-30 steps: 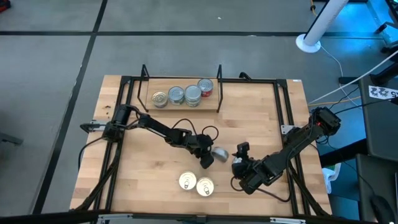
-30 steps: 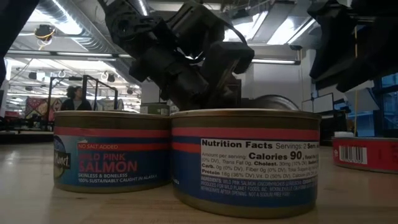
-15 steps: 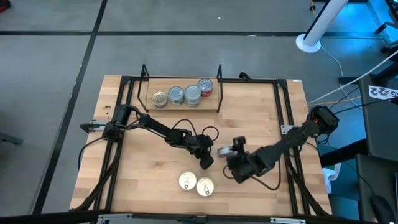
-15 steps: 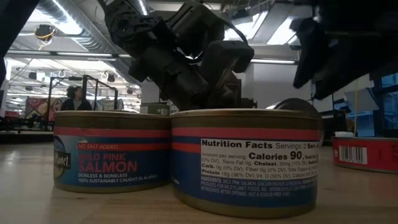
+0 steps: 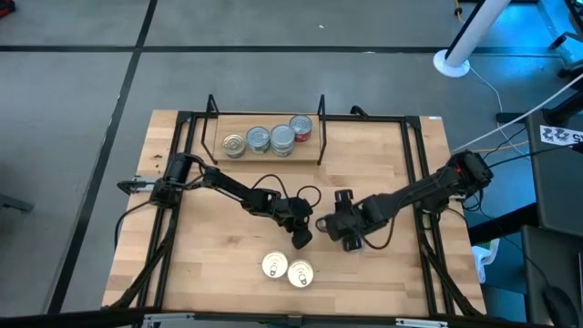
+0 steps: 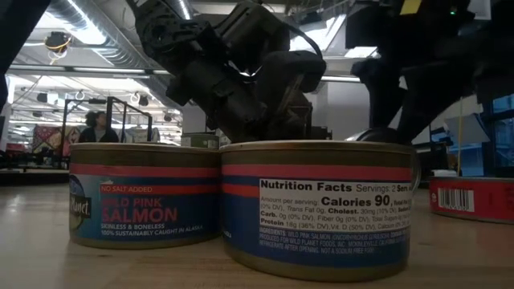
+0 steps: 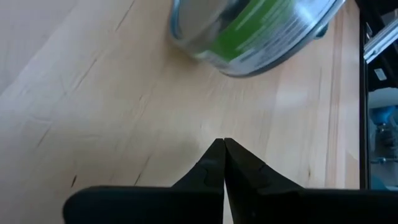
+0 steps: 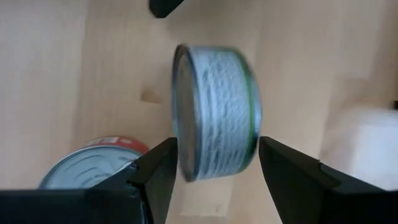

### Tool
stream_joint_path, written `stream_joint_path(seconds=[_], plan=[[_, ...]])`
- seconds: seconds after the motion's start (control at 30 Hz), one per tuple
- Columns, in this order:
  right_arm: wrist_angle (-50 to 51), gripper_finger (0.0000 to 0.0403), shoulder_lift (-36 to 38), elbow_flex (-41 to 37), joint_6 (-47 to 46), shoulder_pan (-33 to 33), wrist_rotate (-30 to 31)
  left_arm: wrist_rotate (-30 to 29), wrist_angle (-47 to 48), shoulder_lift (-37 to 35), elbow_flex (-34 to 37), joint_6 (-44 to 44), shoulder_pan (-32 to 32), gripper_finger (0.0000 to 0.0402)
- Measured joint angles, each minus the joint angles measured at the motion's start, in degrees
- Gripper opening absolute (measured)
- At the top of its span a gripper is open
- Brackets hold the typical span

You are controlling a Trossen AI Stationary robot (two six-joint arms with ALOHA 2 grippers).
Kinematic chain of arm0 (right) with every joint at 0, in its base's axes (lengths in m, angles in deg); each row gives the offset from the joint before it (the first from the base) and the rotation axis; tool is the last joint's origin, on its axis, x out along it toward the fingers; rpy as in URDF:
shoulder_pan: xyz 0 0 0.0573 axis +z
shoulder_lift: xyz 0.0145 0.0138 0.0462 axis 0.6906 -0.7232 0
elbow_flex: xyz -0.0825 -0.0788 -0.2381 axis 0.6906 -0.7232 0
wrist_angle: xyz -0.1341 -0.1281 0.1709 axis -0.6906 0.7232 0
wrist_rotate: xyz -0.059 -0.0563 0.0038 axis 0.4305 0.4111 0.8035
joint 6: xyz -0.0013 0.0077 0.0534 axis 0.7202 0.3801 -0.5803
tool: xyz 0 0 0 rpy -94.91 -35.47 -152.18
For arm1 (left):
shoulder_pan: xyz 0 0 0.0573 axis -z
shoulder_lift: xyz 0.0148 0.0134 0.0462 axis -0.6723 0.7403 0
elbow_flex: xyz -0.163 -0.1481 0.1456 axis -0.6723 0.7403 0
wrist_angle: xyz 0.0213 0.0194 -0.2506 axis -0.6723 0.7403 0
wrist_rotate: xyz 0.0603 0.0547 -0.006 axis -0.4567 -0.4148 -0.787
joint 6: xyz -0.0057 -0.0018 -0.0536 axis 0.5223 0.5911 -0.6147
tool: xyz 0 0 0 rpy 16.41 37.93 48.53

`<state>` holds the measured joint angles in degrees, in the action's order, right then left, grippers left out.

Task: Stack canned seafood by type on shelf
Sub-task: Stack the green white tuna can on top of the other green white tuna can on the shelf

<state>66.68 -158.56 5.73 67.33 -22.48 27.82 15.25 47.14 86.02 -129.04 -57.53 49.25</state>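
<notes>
Next, my right gripper should grab the green-labelled tin by its flat ends. Then it can stack the tin with its own type on the shelf (image 5: 264, 150).
A tin with a green label (image 8: 214, 112) stands on its rim on the tabletop at mid-table; it also shows in the left wrist view (image 7: 249, 31). My right gripper (image 8: 217, 155) hangs open just above this tin, one finger on each side, touching nothing, right of my left gripper in the high view (image 5: 335, 223). My left gripper (image 5: 303, 239) is shut with nothing in it, its tips (image 7: 224, 144) a short way from the tin. The shelf (image 5: 264, 150) at the far edge holds several upright tins, one red-sided (image 5: 301, 128).
Two blue-and-red salmon tins (image 5: 274, 265) (image 5: 300, 272) stand side by side near the front edge. Another red-sided tin (image 8: 93, 165) stands upright close under my right gripper, seen also at the right of the low view (image 6: 470, 197). Black frame bars (image 5: 421, 173) run along the table's sides.
My right gripper has swung toward the table's left and a little toward the far edge, turning as it went. It now stands open over the green-labelled tin. My left gripper has stayed where it was, shut.
</notes>
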Motion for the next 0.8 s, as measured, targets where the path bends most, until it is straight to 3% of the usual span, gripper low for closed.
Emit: stream_joint_path(seconds=[0.3,0.5,0.63,0.8], plan=[[-0.4,0.0221,0.0,0.0,1.4,-6.7,-11.5,0.0,0.0,-0.1,0.0,3.4,0.0,0.0],[-1.3,0.0161,0.0,0.0,1.4,-10.1,-17.7,0.0,1.1,-0.2,-0.1,6.0,0.0,0.0],[-3.9,0.0124,0.0,0.0,1.4,-11.4,-19.7,-0.5,4.8,-2.3,-0.1,8.8,-0.1,0.0],[-7.1,0.0122,0.0,0.0,1.3,-12.6,-20.1,-6.2,15.6,-8.9,-0.1,15.4,-0.2,0.0]])
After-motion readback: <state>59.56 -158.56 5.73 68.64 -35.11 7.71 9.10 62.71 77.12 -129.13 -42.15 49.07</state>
